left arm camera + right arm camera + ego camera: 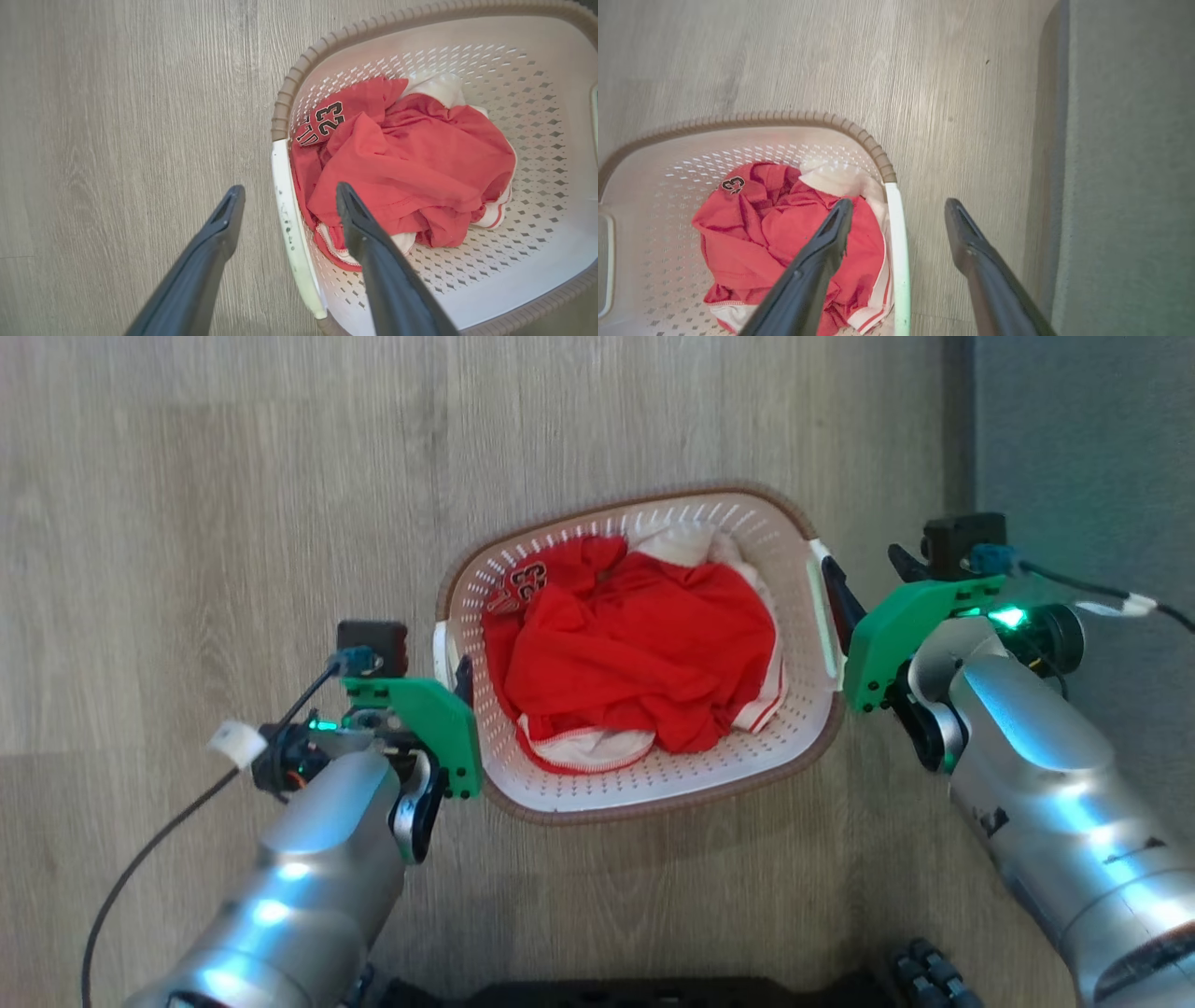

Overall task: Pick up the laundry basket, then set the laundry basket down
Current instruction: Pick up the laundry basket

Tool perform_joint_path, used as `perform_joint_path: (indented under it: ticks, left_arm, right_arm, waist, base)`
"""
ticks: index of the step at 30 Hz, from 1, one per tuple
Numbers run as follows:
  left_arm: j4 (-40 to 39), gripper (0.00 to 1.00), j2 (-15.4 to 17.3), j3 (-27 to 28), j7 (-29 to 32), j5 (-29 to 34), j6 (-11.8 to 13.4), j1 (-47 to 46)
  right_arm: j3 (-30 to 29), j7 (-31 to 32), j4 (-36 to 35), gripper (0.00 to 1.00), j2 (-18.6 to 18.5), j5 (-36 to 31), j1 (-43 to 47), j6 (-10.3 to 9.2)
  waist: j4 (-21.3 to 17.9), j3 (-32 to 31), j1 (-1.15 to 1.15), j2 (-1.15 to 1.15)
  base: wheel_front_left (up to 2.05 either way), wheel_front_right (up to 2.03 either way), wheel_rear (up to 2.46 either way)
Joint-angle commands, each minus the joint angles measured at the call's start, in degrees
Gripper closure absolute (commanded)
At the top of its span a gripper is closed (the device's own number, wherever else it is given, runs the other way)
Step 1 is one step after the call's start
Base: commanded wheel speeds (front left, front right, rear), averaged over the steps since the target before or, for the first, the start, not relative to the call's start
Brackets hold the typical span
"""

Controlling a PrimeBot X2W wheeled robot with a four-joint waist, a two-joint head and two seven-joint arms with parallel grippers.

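Loose red-and-white clothes (644,650) lie inside the laundry basket. Next, my left gripper grips its white side handle (444,654) to keep the laundry basket level.
The laundry basket (653,786) stands on the wooden floor, cream and perforated with a brown rim, and holds red-and-white clothes (644,644). My left gripper (453,677) is open over its left white handle (294,233); one finger is above the clothes and the other is outside the basket (537,140). My right gripper (864,577) is open in the same way across the right handle (899,261), with one finger inside the basket (658,196) and one over the floor. In the wrist views each gripper, left (290,189) and right (899,203), has clear gaps to its handle.
A grey fabric-covered piece of furniture (1083,429) borders the floor just right of the right arm, and its edge (1055,140) runs close to the outer right finger. My dark base (653,991) sits at the bottom edge. A black cable (159,840) trails from the left wrist.
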Motion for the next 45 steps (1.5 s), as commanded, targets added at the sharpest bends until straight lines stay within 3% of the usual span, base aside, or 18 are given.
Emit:
perform_joint_path:
  ticks: [1, 14, 45]
  left_arm:
    - [-0.12, 0.0, 0.95, 0.1, 0.16, -0.88, -0.06, -0.49]
    - [2.37, 0.0, 0.95, -8.79, 3.89, -9.43, -0.29, -4.49]
    - [2.0, 0.0, 0.95, -21.59, 8.05, -18.29, 2.02, -12.59]
  right_arm:
    - [1.52, 0.44, -0.06, 0.0, 0.37, 0.9, 0.8, 0.41]
    - [10.74, 4.81, 4.0, 0.0, -0.01, 11.09, -3.39, 0.41]
    - [20.65, 7.78, 9.99, 0.0, -0.59, 19.68, -11.9, 0.41]
  waist:
    - [0.45, 1.31, -0.01, 0.0]
    - [-0.33, 5.53, -0.01, 0.0]
    - [1.39, 12.81, -0.01, 0.0]
  base:
    - [0.0, 0.0, 0.0]
    - [0.0, 0.0, 0.0]
    - [0.0, 0.0, 0.0]
